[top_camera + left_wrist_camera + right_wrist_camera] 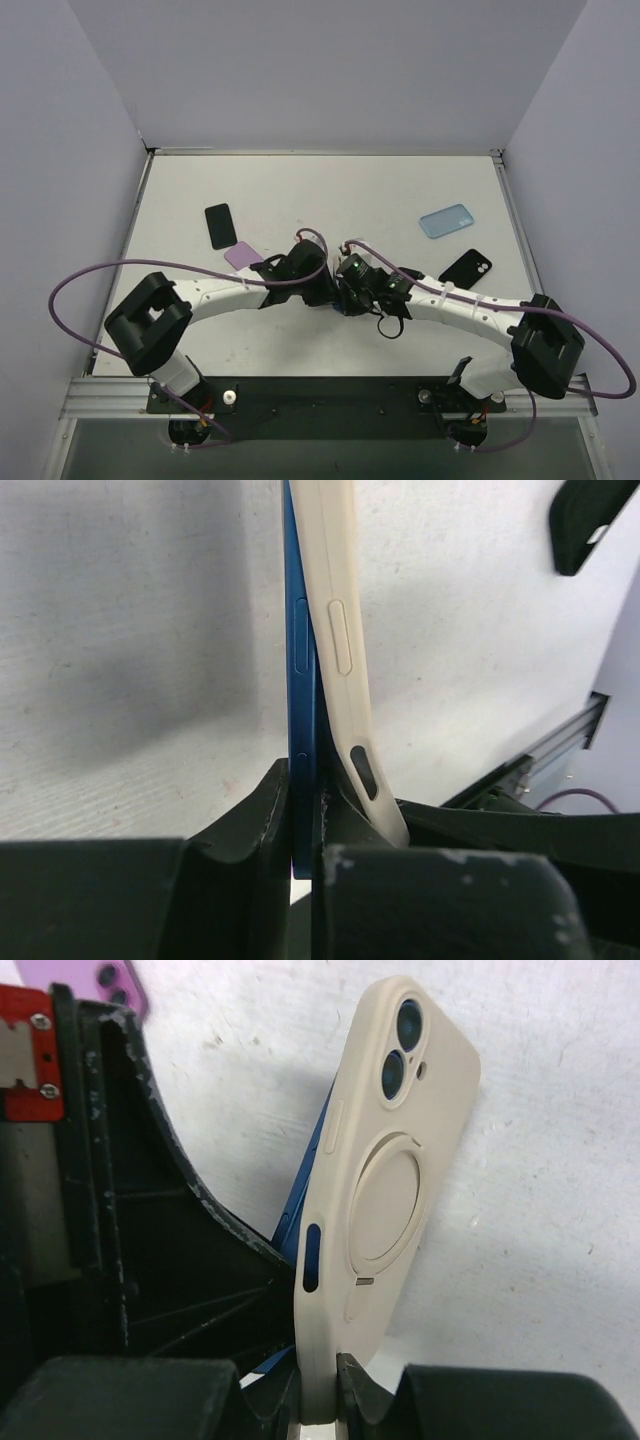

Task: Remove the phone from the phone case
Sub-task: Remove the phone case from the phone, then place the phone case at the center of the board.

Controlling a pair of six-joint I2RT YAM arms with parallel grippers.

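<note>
My left gripper is pinching the bared blue edge (303, 822), so the blue phone (302, 630) would come up out of the beige case if I lifted the gripper now.
A blue phone (302, 630) sits partly peeled out of a beige case (335, 610), held on edge above the table's middle. My left gripper (305, 820) is shut on the phone's blue edge, and the case's lower corner bends away to the right of its finger. My right gripper (320, 1380) is shut on the bottom edge of the beige case (390, 1180); the blue phone (312, 1165) shows behind the case's left side. In the top view both grippers, left (328, 290) and right (346, 290), meet at the table's centre and hide the phone.
A black phone (220, 225) and a purple phone (243, 256) lie at left of centre. A light blue case (446, 220) lies at the back right, and a black case (465, 268) lies nearer on the right. Walls enclose the table.
</note>
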